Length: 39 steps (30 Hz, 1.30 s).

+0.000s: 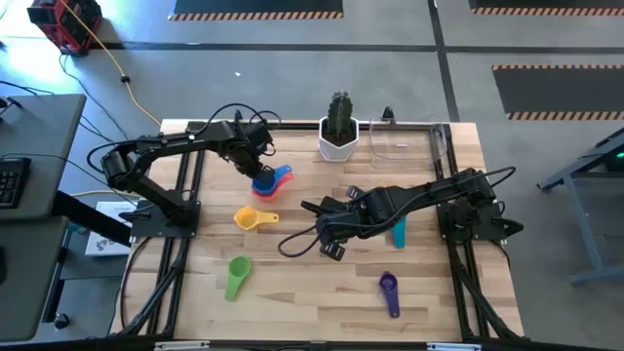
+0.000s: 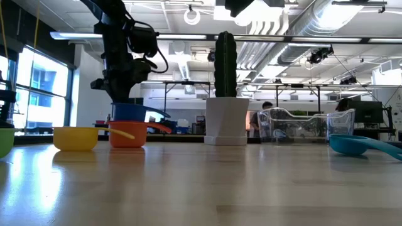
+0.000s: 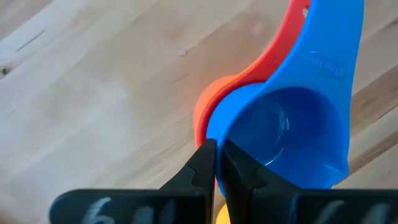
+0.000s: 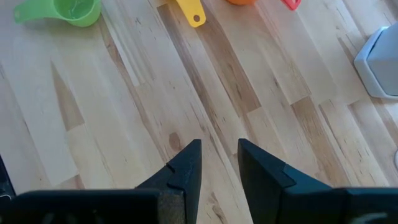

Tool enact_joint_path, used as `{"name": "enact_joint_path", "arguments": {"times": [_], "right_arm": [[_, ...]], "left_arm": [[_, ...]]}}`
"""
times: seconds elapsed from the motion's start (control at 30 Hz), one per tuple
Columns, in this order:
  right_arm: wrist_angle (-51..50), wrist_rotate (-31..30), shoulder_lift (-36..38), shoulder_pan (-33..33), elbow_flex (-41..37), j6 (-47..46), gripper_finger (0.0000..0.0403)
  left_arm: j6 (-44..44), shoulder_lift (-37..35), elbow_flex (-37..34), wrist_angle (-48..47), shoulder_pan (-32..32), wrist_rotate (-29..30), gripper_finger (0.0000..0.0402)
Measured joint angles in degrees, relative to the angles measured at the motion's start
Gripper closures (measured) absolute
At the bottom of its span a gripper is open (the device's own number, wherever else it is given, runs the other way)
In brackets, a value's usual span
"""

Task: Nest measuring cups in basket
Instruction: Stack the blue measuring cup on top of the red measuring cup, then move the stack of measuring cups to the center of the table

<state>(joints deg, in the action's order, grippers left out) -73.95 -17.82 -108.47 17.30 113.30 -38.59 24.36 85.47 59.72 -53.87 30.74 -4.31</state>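
The blue cup's lower side (image 3: 231,115) sits inside the orange-red cup's rim (image 3: 202,123), so the blue cup would settle there. My left gripper should release the blue cup now.
My left gripper (image 1: 259,172) is shut on the blue measuring cup (image 3: 292,124), which hangs right over the orange-red cup (image 3: 205,106) standing on the table. The yellow cup (image 1: 249,218), green cup (image 1: 238,267) and purple cup (image 1: 389,285) lie on the wood. The teal cup (image 1: 399,232) lies partly under the right arm. My right gripper (image 4: 217,155) is open above bare table near the middle. The clear basket (image 1: 395,141) stands at the far edge, beside the cactus pot. No pink cup shows. My left gripper pinches the blue cup's bowl wall at the rim (image 3: 221,124), off to one side of the handle's line, one finger inside the bowl and one outside. The fingers (image 3: 239,171) come from above, pointing down. The cup stays upright over the orange-red cup (image 2: 127,135); I cannot tell whether they touch.
A white pot with a cactus (image 1: 338,136) stands at the far edge, left of the basket. The right arm (image 1: 409,205) lies low across the table's right half. Bare wood stretches along the near edge between the green and purple cups.
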Motion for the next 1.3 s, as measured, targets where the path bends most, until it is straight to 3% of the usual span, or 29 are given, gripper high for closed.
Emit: {"name": "enact_joint_path", "arguments": {"times": [0.57,0.87,1.17,1.3], "right_arm": [[0.0,0.0,0.0,0.0,0.0,0.0,0.0306],[-0.1,0.0,0.0,0.0,0.0,-0.3,0.0306],[0.0,0.0,0.0,0.0,0.0,-3.6,0.0306],[0.0,0.0,0.0,0.0,0.0,-4.1,0.0306]], "left_arm": [[0.0,0.0,0.0,-0.1,-0.1,0.1,0.0342],[-4.6,-0.4,0.0,-1.2,0.0,0.2,0.0339],[-6.6,-0.4,0.1,-1.2,3.0,8.5,0.0338],[-7.0,1.1,0.1,-1.3,3.9,9.1,0.0342]]}}
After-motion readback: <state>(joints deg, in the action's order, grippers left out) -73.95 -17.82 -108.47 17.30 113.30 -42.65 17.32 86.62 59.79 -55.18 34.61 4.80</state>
